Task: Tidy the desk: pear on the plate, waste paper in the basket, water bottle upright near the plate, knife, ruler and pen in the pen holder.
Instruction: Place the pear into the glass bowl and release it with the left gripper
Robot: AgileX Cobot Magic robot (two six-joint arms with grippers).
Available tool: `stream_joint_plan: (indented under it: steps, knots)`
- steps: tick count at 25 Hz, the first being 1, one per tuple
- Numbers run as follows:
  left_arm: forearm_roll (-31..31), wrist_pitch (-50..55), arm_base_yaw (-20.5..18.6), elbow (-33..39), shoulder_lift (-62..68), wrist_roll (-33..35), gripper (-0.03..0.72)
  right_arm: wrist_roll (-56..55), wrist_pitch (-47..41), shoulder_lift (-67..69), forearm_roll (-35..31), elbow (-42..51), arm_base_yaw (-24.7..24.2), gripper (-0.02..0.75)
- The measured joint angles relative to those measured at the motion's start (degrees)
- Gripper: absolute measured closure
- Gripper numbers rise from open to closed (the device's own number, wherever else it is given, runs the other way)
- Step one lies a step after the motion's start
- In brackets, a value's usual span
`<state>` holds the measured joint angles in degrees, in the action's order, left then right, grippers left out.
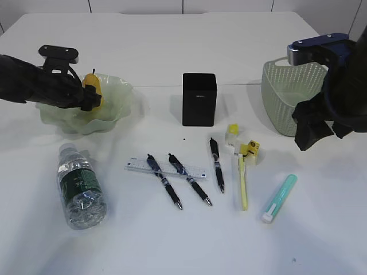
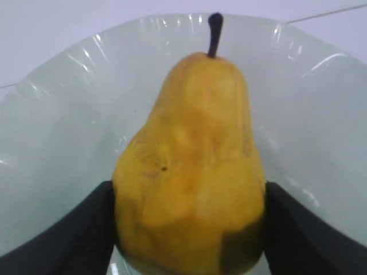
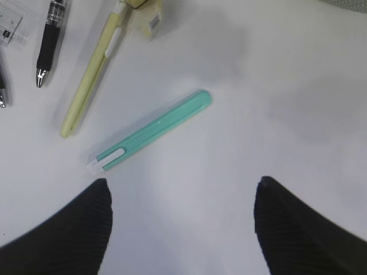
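The yellow pear's lower end [image 2: 189,246] is inside the pale green plate's wavy rim, so my left gripper should open its fingers.
The yellow pear [image 1: 92,85] [image 2: 192,172] stands stem-up over the pale green wavy plate [image 1: 117,106] [image 2: 51,126], and my left gripper [image 1: 87,96] [image 2: 189,192] is shut on its lower sides. My right gripper [image 1: 318,134] [image 3: 180,183] hangs open above bare desk in front of the sage-green basket [image 1: 281,91]. The teal knife [image 1: 279,198] [image 3: 152,130] lies to its left. The water bottle [image 1: 82,186] lies on its side. The ruler [image 1: 166,169], three dark pens [image 1: 217,164] and a yellow pen [image 1: 243,183] lie before the black pen holder [image 1: 199,99]. Waste paper sits by the yellow pen.
The desk's [image 1: 172,240] far edge runs along the top of the exterior view. The basket stands at the right, directly behind my right arm. The pen holder is upright at the middle of the desk.
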<state>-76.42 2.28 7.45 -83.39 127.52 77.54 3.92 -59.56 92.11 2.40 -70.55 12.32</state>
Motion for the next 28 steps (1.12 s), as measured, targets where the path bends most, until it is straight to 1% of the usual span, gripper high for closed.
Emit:
stream_joint_plan:
  steps: [6,10,14,19,28]
  knots:
    - [0.0,0.2,0.0,0.0,0.0,0.0,0.165,0.0,0.0,0.0,0.0,0.0,0.0,0.167]
    - [0.0,0.2,0.0,0.0,0.0,0.0,0.134,0.0,0.1,0.0,0.0,0.0,0.0,0.167]
    - [0.2,1.1,0.0,0.0,-0.1,0.0,0.08,0.0,0.1,0.0,0.0,0.0,0.0,0.167]
    - [2.5,1.9,0.0,0.0,-1.5,0.0,0.012,0.0,0.1,0.0,0.0,0.0,0.0,0.167]
    - [2.9,2.7,0.0,-0.1,-3.4,0.0,0.001,0.0,0.1,0.0,0.0,0.0,0.0,0.167]
